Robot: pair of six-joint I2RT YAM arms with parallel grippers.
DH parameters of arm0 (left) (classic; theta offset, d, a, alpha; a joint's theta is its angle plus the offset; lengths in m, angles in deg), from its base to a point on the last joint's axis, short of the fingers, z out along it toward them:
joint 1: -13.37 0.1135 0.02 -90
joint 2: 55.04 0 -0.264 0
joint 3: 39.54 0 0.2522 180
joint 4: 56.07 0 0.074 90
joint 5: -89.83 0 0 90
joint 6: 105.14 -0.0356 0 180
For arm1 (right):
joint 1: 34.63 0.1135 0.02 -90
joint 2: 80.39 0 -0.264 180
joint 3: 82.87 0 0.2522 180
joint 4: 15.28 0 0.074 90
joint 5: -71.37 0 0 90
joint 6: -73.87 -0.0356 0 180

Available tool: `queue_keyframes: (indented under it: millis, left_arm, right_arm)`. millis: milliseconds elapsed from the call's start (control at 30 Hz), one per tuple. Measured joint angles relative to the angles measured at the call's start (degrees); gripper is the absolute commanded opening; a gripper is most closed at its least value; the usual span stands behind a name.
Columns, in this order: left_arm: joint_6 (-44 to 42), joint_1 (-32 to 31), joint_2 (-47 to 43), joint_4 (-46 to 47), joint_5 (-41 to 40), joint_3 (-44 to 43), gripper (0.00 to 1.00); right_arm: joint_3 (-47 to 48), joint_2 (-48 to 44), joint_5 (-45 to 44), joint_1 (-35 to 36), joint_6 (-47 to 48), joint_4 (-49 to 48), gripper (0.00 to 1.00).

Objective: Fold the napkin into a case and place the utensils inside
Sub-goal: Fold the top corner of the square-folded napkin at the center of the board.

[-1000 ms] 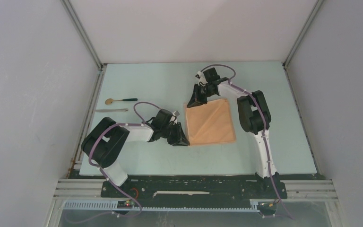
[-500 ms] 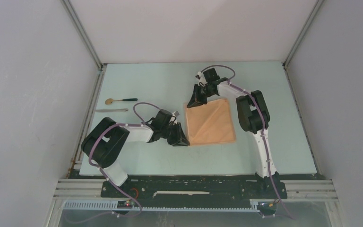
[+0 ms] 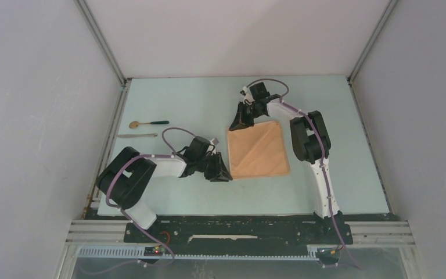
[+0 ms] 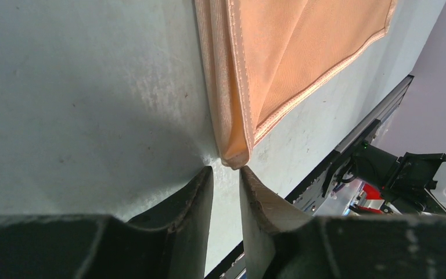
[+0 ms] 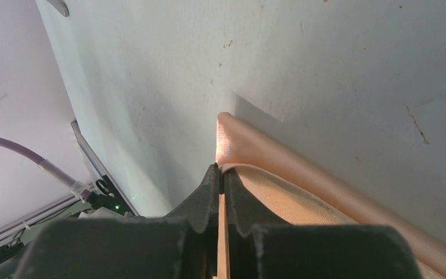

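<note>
The top cloth layer (image 5: 267, 192) lies along the napkin's folded edge and would rest on the napkin's corner if the robot opened its right gripper now, so that gripper needs to let go of it.
The peach napkin (image 3: 259, 149) lies folded into a layered square in the middle of the table. My right gripper (image 3: 236, 124) is at its far left corner and is shut on the top cloth layer (image 5: 267, 192), with the folded edge (image 5: 227, 131) just beyond the tips. My left gripper (image 3: 223, 174) is at the near left corner. In the left wrist view its jaws (image 4: 226, 172) stand slightly apart and hold nothing, with the napkin's corner (image 4: 235, 158) just ahead of the tips. The gold-bowled spoon (image 3: 141, 124) and the thin silvery utensil (image 3: 137, 136) lie at the far left.
The enclosure's left wall and its rail (image 3: 111, 125) run close beside the utensils. The black base rail (image 3: 238, 229) crosses the near edge. The right arm's links (image 3: 309, 139) stand just right of the napkin.
My left arm has shifted slightly toward the near left, its gripper staying by the napkin's near left corner. The right gripper and napkin have hardly moved.
</note>
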Motion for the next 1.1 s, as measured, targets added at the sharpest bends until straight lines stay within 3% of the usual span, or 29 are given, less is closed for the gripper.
queue_keyframes:
  millis: [133, 400, 600, 800, 933, 1100]
  left_arm:
    - [-0.02, 0.0, -0.37, -0.48, -0.02, 0.0, 0.34]
    - [-0.7, 0.0, -6.32, -4.2, -0.5, 1.14, 0.34]
    - [-1.99, 0.0, -10.95, -7.98, -0.5, -2.12, 0.33]
    - [-1.46, 0.0, -5.99, -5.95, 1.18, -7.93, 0.25]
    - [-1.4, 0.0, -0.59, -3.98, 1.68, -10.29, 0.22]
    - [-1.11, 0.15, 4.52, -2.25, 2.14, -11.39, 0.18]
  right_arm:
    - [0.04, 0.0, 0.0, 0.0, 0.0, 0.02, 0.06]
    - [0.15, 0.0, 0.0, -0.04, -0.09, 0.35, 0.28]
    - [0.15, -0.04, 0.02, -0.07, -0.24, 1.03, 0.62]
    - [-0.02, -3.37, -0.66, -0.33, 0.79, 4.52, 0.99]
    - [-5.53, -11.96, -0.07, -1.38, 2.08, 3.93, 1.0]
    - [-21.18, -23.19, 6.25, -5.92, 0.96, -4.68, 1.0]
